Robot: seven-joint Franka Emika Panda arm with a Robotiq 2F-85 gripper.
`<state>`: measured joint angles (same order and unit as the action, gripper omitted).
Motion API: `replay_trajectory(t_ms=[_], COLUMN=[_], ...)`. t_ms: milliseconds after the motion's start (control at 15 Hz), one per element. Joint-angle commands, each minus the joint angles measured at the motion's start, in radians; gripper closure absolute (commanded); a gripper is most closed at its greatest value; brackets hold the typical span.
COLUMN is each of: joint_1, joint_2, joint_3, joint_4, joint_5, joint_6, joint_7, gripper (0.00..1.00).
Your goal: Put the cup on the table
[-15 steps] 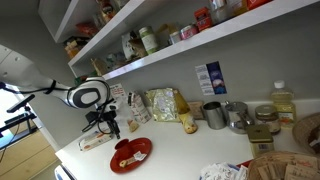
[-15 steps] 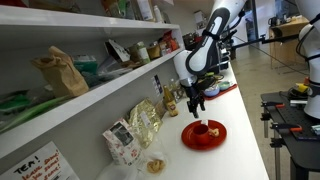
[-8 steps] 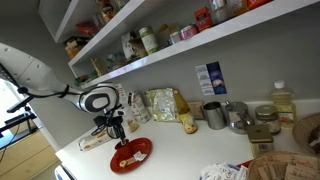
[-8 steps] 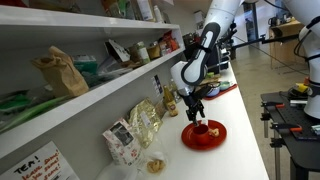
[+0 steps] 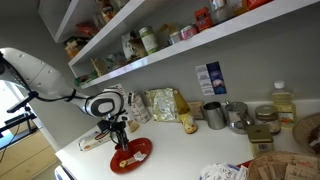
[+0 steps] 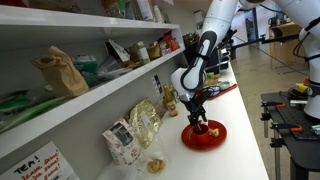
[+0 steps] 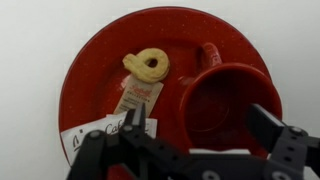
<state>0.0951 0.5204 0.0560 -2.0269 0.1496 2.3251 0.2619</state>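
My fingertips are above the cup's rim, so they would miss the cup's side if I closed now. My gripper needs to go lower first and then close on the cup's side.
A red cup stands on a red plate on the white table. A ring-shaped biscuit and a small sachet lie on the plate beside it. My gripper is open, its two fingers on either side of the cup's rim, just above it. In both exterior views the gripper hangs low over the plate; the cup shows below the gripper there.
Snack bags, a packet, metal tins and jars stand along the back of the table under wall shelves. A basket sits at the front edge. Bare table lies around the plate.
The arm has come straight down toward the plate; the open gripper now straddles the cup's rim.
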Motion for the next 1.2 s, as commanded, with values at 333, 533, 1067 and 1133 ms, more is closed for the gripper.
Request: replay_trajectory(t_ms=[333,533,1067,1133], joint_1=[-0.006,-0.011,-0.029,-0.033], joint_2=[0.054,0.052,-0.004,-0.016], joint_3=[0.000,0.002,0.020,0.026], joint_4=[0.024,0.023,-0.017,-0.023], joint_5=[0.015,0.024,0.066,0.080], joint_6=[-0.034,-0.037,-0.010,-0.007], joint_7=[-0.022,-0.025,-0.046,-0.054], gripper=[0.32,0.55,1.00,0.99])
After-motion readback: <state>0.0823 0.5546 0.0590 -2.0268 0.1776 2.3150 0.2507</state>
